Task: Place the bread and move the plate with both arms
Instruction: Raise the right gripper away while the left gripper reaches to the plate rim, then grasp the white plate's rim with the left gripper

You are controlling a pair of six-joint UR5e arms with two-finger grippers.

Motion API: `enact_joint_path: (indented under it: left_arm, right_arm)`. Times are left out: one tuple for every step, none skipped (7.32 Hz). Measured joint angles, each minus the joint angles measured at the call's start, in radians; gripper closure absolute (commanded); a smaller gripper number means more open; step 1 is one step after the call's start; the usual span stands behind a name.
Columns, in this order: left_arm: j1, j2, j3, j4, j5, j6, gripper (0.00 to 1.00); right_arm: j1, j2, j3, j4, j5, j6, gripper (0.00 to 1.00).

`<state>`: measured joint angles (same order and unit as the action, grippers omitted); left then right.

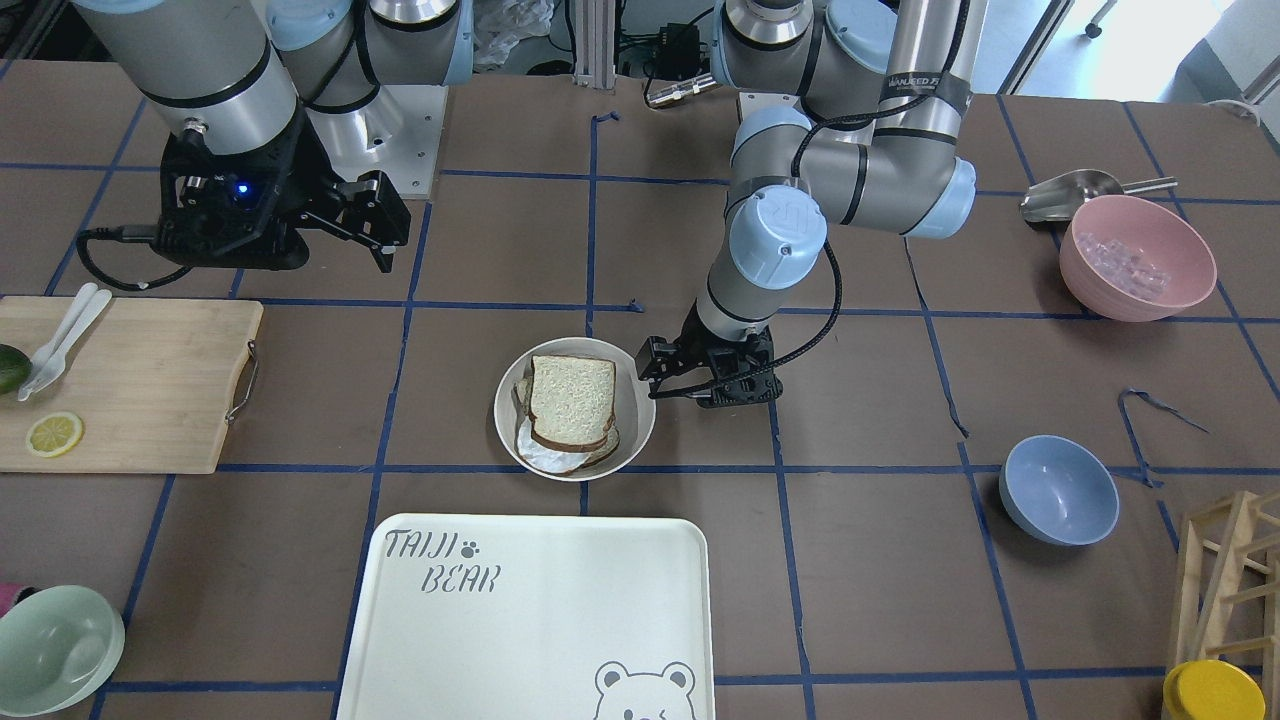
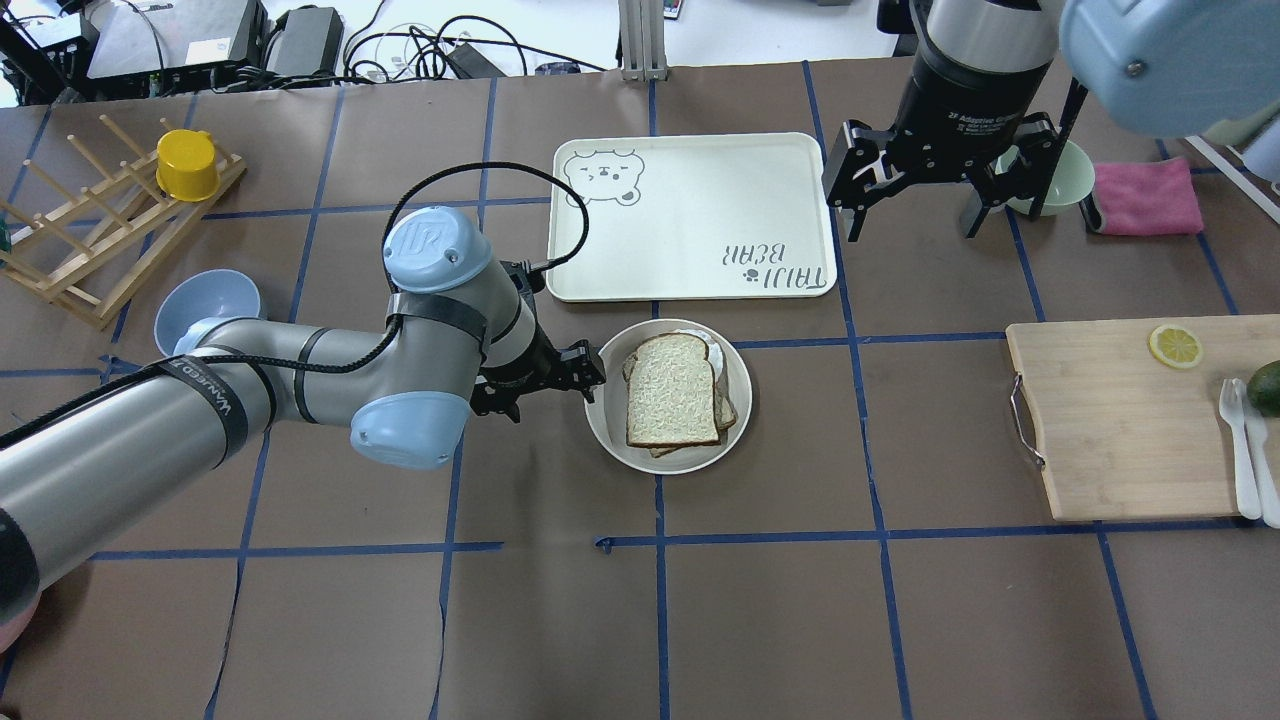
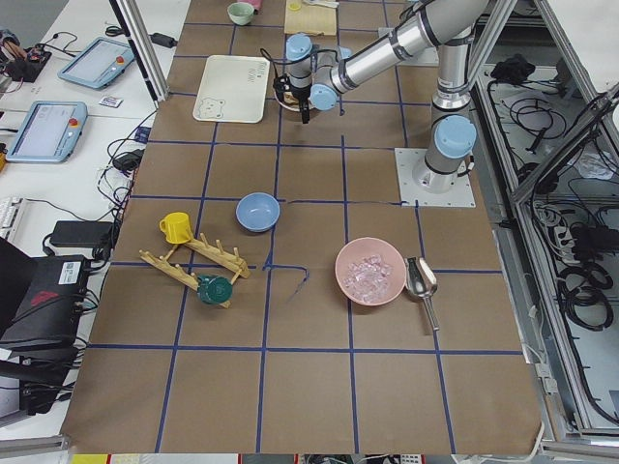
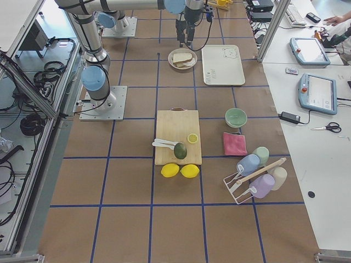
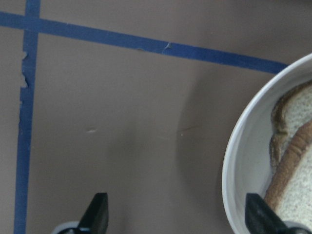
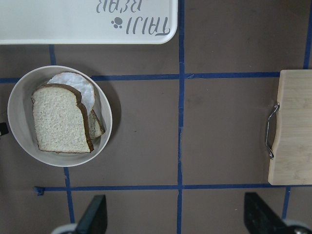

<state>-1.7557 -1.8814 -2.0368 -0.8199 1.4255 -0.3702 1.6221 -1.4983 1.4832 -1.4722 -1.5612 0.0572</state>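
The stacked bread needs to stay undisturbed while the plate moves onto the tray (image 1: 528,618). My left gripper should grab the plate by its rim (image 1: 653,414) next.
The bread (image 2: 672,390), a speckled slice with a dark crust, lies on top of another slice and a white round piece in the round cream plate (image 2: 612,425). It also shows in the front view (image 1: 572,400) and the right wrist view (image 6: 61,119). My left gripper (image 2: 592,378) (image 1: 652,378) is open and low at the plate's rim; in the left wrist view (image 5: 178,214) one fingertip is outside the rim (image 5: 234,161) and the other over the plate's inside. My right gripper (image 2: 913,225) (image 6: 178,214) is open and empty, raised well above the table and apart from the plate.
The bear-print tray (image 2: 690,215) lies just beyond the plate. A wooden cutting board (image 2: 1130,420) with a lemon slice and cutlery is at the right. A green bowl (image 2: 1045,180) and pink cloth (image 2: 1145,195) sit behind the right gripper. A blue bowl (image 2: 205,305) and a rack are at the left.
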Motion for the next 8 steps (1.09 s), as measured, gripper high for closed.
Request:
enact_joint_path:
  left_arm:
    - [-0.017, -0.013, 0.000, 0.008, 0.002, -0.005, 0.35]
    - [-0.028, -0.020, 0.000, 0.012, 0.003, -0.008, 0.49]
    - [-0.033, -0.023, 0.001, 0.015, 0.003, -0.010, 0.65]
    - [-0.035, -0.025, 0.001, 0.021, 0.001, -0.011, 0.75]
    - [-0.035, -0.025, 0.001, 0.025, 0.000, -0.012, 0.95]
    - [-0.036, -0.025, 0.002, 0.027, 0.000, -0.015, 1.00]
    - [-0.036, -0.025, 0.004, 0.028, 0.000, -0.014, 1.00]
    - [-0.036, -0.024, 0.007, 0.028, 0.001, -0.010, 1.00]
  right_arm:
    - [0.000, -0.002, -0.001, -0.001, 0.000, -0.003, 0.00]
    - [-0.001, -0.004, -0.002, -0.004, 0.002, -0.004, 0.00]
    - [-0.001, -0.005, -0.004, -0.007, 0.002, -0.002, 0.00]
    - [-0.002, -0.007, -0.004, -0.006, 0.002, 0.002, 0.00]
    - [-0.003, -0.010, -0.005, -0.004, 0.002, 0.004, 0.00]
    - [-0.003, -0.013, -0.004, -0.004, 0.001, 0.004, 0.00]
    - [-0.004, -0.013, -0.003, -0.005, 0.000, 0.004, 0.00]
    - [-0.004, -0.014, -0.002, -0.007, -0.003, 0.005, 0.00]
